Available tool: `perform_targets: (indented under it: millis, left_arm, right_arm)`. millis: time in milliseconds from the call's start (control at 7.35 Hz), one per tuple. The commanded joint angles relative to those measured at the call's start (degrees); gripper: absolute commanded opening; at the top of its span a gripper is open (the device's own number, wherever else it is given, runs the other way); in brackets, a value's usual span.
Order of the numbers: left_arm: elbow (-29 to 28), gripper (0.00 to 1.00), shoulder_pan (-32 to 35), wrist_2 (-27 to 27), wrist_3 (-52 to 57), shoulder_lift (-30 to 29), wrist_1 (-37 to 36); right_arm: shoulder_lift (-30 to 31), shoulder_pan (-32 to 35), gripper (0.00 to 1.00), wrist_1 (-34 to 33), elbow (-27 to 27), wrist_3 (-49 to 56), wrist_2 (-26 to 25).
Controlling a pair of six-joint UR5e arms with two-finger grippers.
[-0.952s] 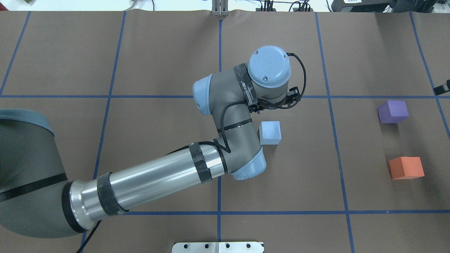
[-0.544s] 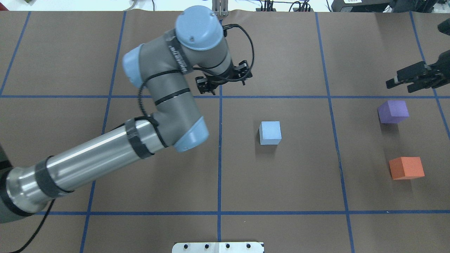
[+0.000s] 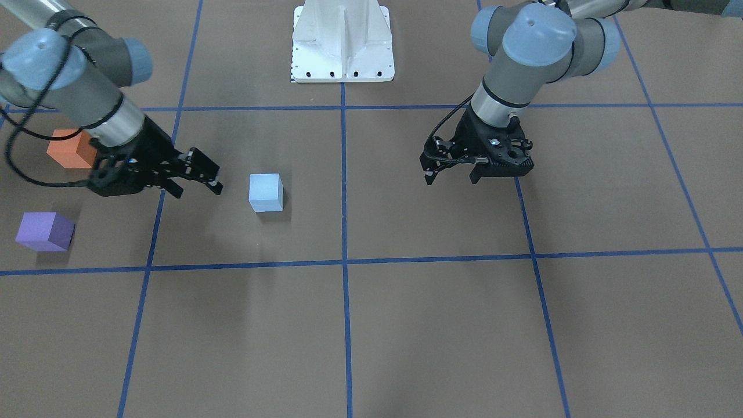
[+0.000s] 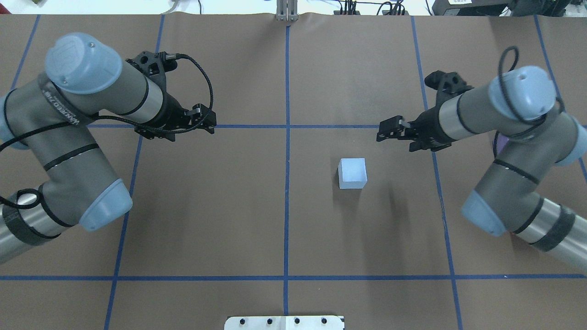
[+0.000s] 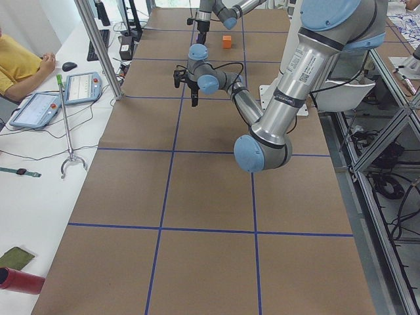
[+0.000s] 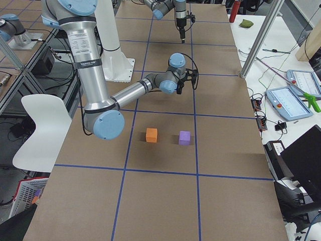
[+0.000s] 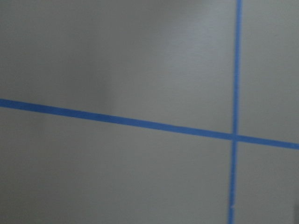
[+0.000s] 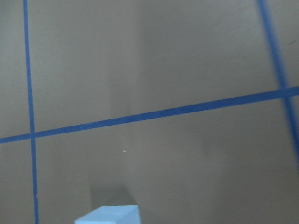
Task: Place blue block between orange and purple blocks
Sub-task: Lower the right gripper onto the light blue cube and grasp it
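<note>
The light blue block (image 4: 352,173) goes between the orange and purple blocks, so my right gripper will grab its sides next.
The light blue block (image 4: 352,173) stands alone on the brown table, right of centre; it also shows in the front view (image 3: 266,193) and at the bottom of the right wrist view (image 8: 110,214). My right gripper (image 4: 384,132) hovers open and empty just beyond it to the right, and shows in the front view (image 3: 197,184). The orange block (image 3: 69,149) and purple block (image 3: 43,231) stand apart at the table's right end; in the overhead view my right arm hides the orange one. My left gripper (image 3: 451,179) is open and empty, far left of the blue block.
Blue tape lines (image 4: 287,137) grid the table. The white robot base plate (image 3: 342,40) stands at the near middle edge. My right forearm (image 4: 518,192) lies over the orange and purple blocks' area. A gap lies between the orange (image 6: 151,134) and purple (image 6: 184,137) blocks.
My left arm has drawn back to the left, away from the blue block. My right arm has come in from the right toward the blue block. The block has not moved.
</note>
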State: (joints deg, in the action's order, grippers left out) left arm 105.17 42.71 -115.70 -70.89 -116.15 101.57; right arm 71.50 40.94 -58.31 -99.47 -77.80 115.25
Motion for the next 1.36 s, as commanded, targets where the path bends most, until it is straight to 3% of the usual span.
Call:
perform_targets:
  millis: [0,1224]
  left_arm:
    - [0.48,1.0,0.18,0.04,0.66,1.8,0.21]
    - [-1.02,1.0,-0.17,0.22,0.75,1.89,0.47]
  right_arm:
    - [-7.5,-5.08,0.98,-5.23,4.97,-0.17,-6.0]
    - [-7.25,-10.26,0.89,-6.38,5.33,8.72,-12.58]
